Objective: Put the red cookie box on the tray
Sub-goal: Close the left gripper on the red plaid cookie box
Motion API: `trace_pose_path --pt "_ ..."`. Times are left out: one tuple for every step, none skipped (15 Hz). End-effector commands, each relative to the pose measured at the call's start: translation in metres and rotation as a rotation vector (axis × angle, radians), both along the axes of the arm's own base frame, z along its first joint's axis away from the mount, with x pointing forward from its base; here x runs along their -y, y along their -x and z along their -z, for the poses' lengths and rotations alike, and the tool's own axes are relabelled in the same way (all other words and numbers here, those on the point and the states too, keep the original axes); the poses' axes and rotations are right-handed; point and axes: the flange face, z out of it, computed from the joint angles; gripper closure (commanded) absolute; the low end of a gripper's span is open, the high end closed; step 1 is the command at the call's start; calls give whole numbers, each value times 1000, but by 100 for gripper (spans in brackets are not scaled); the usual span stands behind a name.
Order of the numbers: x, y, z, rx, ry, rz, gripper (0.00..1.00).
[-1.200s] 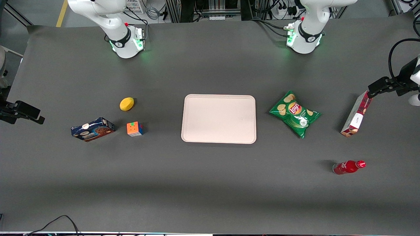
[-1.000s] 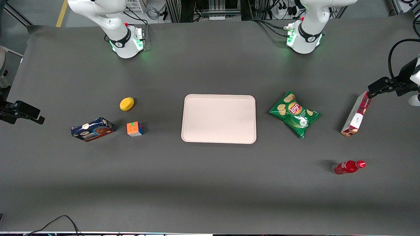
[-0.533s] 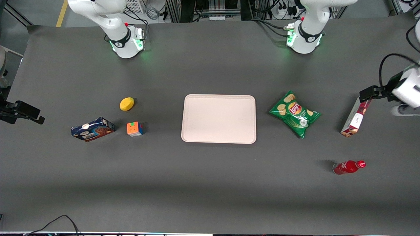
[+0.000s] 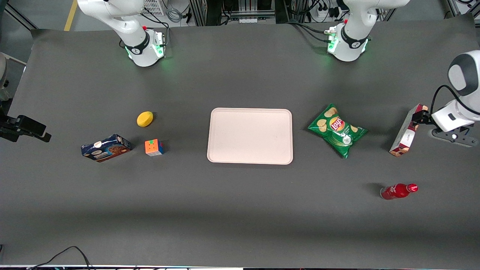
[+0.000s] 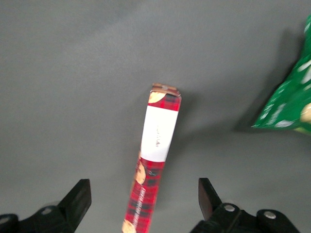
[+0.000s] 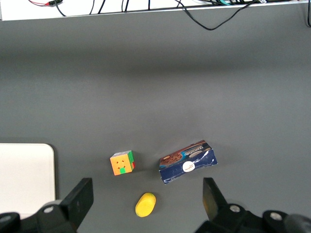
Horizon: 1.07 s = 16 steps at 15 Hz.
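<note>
I next need to grab the red cookie box with my gripper by its plaid section beside the white label, to put it on the tray.
The red cookie box is a slim dark red plaid carton with a white label, lying on the table toward the working arm's end. In the left wrist view the red cookie box runs lengthwise between the fingers. My left gripper hangs over the box's end farther from the front camera. The gripper is open, and its black fingers stand well apart on either side of the box without touching it. The pale cream tray lies flat at the table's middle with nothing on it.
A green chip bag lies between the tray and the red box. A red bottle lies nearer the front camera than the box. Toward the parked arm's end lie a lemon, a colour cube and a blue cookie box.
My left arm has swung its wrist round and brought the gripper down over the box's end. The red cookie box has not moved.
</note>
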Motion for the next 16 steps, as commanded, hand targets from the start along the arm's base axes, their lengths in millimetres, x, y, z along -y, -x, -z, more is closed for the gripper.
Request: trace_pose_path --pt "-15 10 45 17 -15 172 2" --pt "-16 15 55 19 -16 203 2" --pt "-16 21 65 14 -12 235 2" --pt "-18 29 76 0 -7 249 2" --pt "-18 32 84 -4 -5 264 2" --pt "-18 36 93 -14 -2 262 2" --pt "-18 38 99 -11 4 259 2" --pt "-18 41 106 -8 11 272 2" --pt "-25 45 114 -5 24 274 2" --pt "-30 48 122 -3 42 274 3" --pt "-30 49 127 3 57 279 3" --pt "-31 49 128 6 62 273 6" --pt "-31 50 131 2 64 269 13" --pt "-31 50 133 -3 66 266 25" --pt "-31 50 134 1 71 258 42" --pt "-30 49 134 2 74 253 59"
